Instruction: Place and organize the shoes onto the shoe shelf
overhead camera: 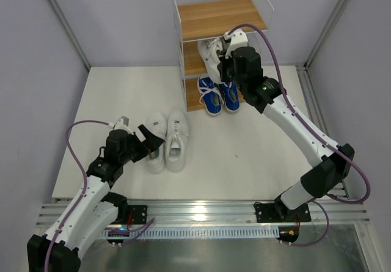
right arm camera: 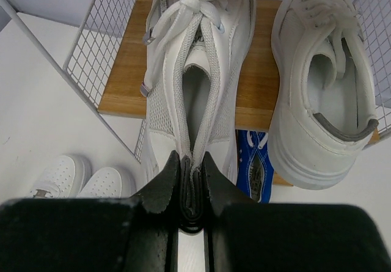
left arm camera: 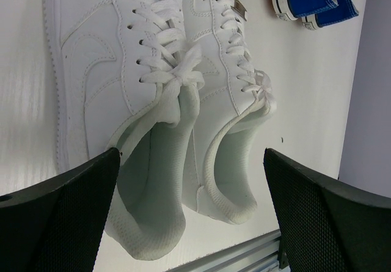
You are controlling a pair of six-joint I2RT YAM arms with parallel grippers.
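The white shoe's heel is far past the shelf board's front edge and would drop short if released, so my right gripper should first move it in.
The shoe shelf [overhead camera: 220, 16] stands at the back of the table. My right gripper [right arm camera: 192, 168] is shut on the heel rim of a white shoe [right arm camera: 195, 64]. The shoe's toe points into the middle tier [right arm camera: 125, 95] and its heel sticks out past the board's front edge. A second white shoe [right arm camera: 324, 82] lies to its right on that board. The blue pair [overhead camera: 219, 95] sits on the bottom tier. The other white pair [overhead camera: 166, 140] stands on the table. My left gripper [left arm camera: 192, 211] is open over the left side of that pair's left shoe [left arm camera: 153, 211], touching nothing.
The shelf's top board [overhead camera: 241, 12] carries nothing. Wire mesh sides [right arm camera: 101, 33] flank the middle tier. Grey walls close in the left, back and right. An aluminium rail [overhead camera: 201, 209] runs along the near table edge.
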